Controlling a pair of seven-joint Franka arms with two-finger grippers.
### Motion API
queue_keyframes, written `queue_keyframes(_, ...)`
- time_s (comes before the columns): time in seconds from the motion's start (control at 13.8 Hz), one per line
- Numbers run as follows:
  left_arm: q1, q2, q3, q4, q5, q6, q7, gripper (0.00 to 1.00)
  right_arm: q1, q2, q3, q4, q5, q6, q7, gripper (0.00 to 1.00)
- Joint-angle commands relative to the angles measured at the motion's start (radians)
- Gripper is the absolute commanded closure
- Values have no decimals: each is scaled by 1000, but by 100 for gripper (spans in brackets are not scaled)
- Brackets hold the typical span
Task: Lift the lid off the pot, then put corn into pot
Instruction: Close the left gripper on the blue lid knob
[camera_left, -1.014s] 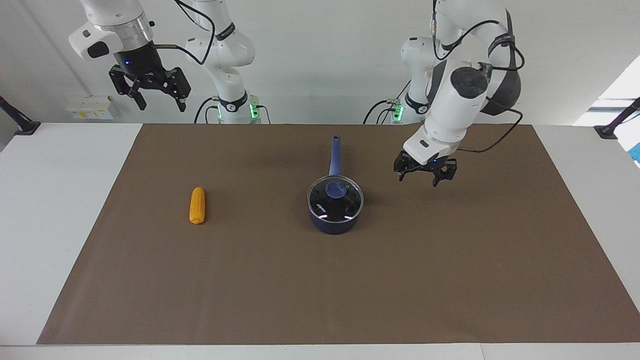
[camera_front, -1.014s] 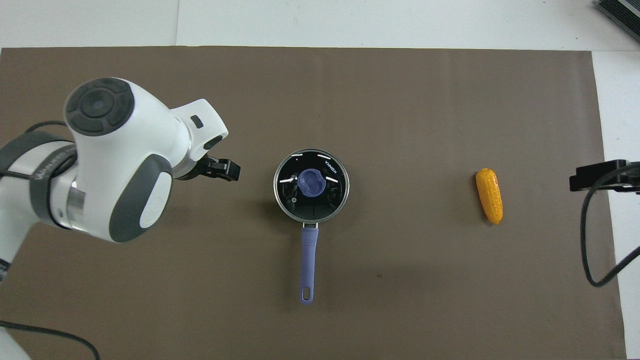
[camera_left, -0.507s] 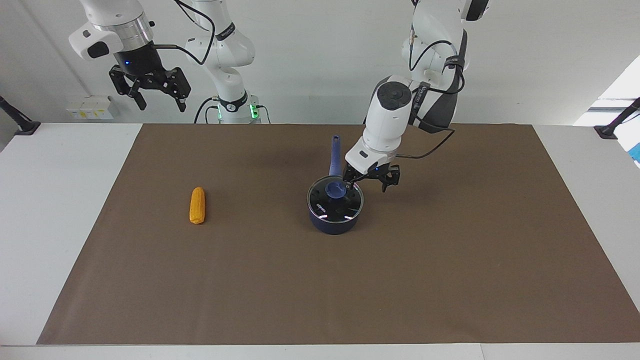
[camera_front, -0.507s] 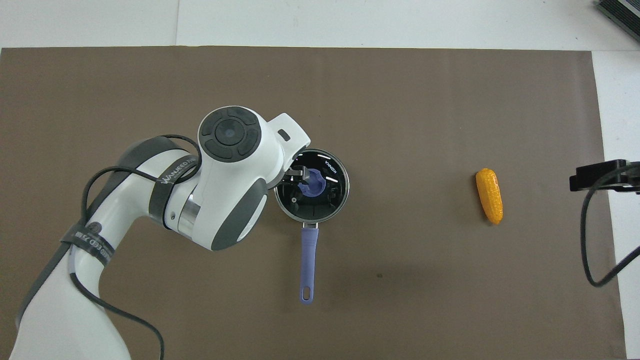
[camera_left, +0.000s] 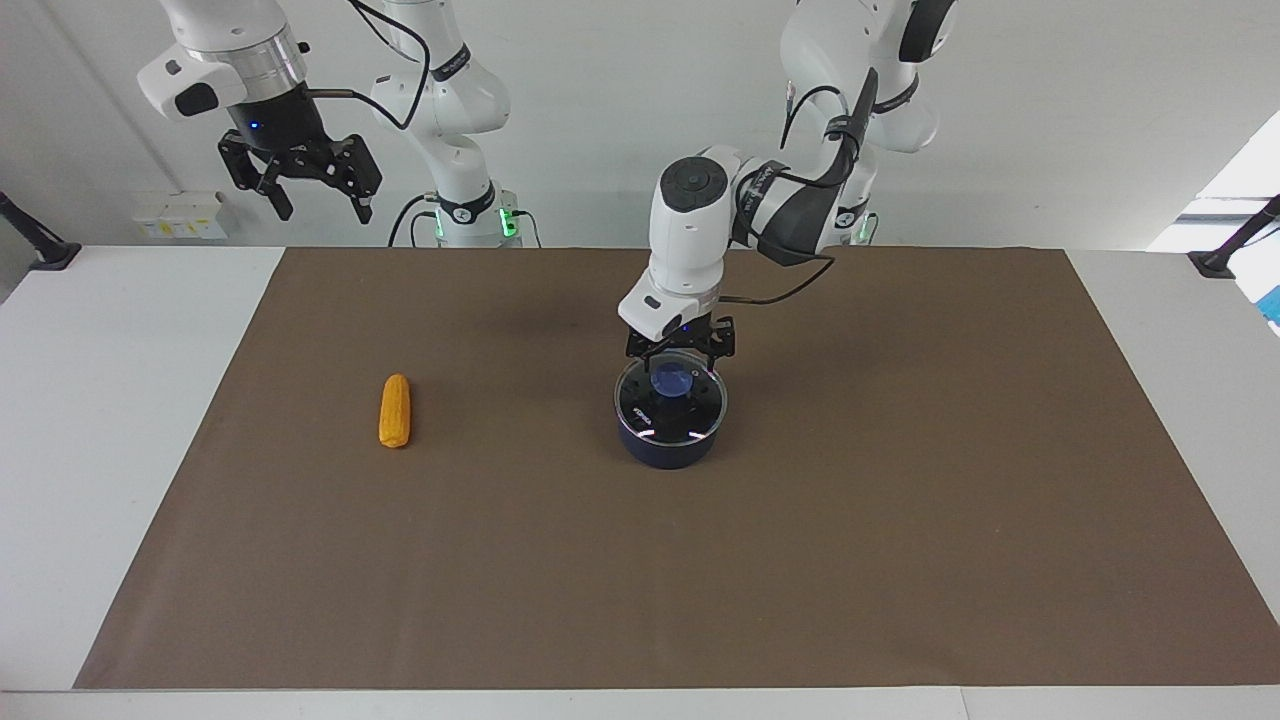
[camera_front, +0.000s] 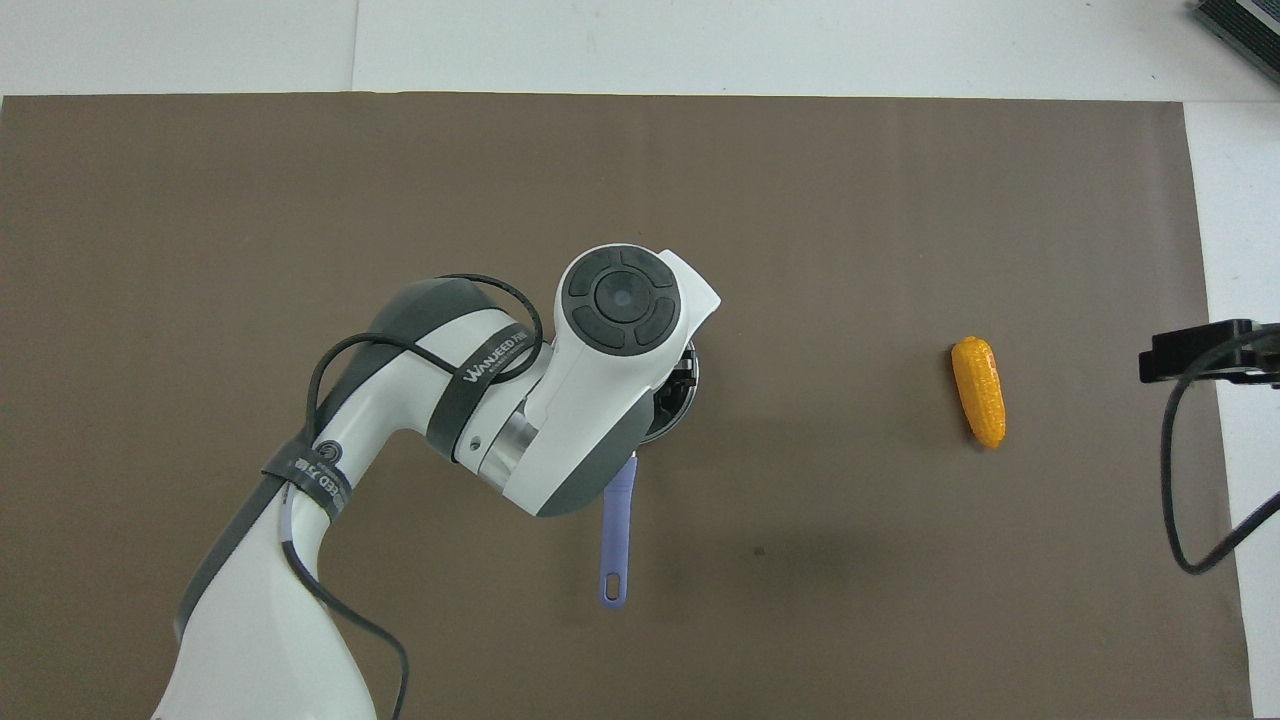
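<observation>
I need to grab the narrow blue knob at the lid's centre with my left gripper next, to lift the glass lid (camera_front: 680, 407), which spreads wide over the pot.
The navy pot (camera_left: 665, 450) stands mid-table on the brown mat, with its glass lid (camera_left: 693, 412) on it and the blue knob (camera_left: 672, 381) at the lid's centre. My left gripper (camera_left: 680, 362) is open just above the lid, with one finger on either side of the knob. In the overhead view the left arm hides the lid and most of the pot; only the blue handle (camera_front: 618, 530) shows, pointing toward the robots. The corn (camera_left: 395, 410) lies on the mat toward the right arm's end, and it also shows in the overhead view (camera_front: 979, 391). My right gripper (camera_left: 312, 195) waits open, high up.
The brown mat (camera_left: 900, 520) covers most of the white table (camera_left: 110, 400). The left arm's forearm and cable reach over the mat between its base and the pot.
My left gripper has swept sideways from beside the pot to directly over the lid, and has come down around the knob. The pot, the corn and the right arm have not moved.
</observation>
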Motion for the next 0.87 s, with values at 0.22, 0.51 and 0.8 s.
queue_keyframes(0.22,-15,39,17,44,17,26,-32,0,-9,-13,3,-14,-10,7,-24,0)
queue_keyframes(0.51,-3,35,17,12,13,67,-44,0,-9,-13,4,-12,-8,7,-26,0)
queue_keyframes(0.8,0,31,19,1,13,61,-44,8,-9,-14,6,-14,-8,3,-32,0)
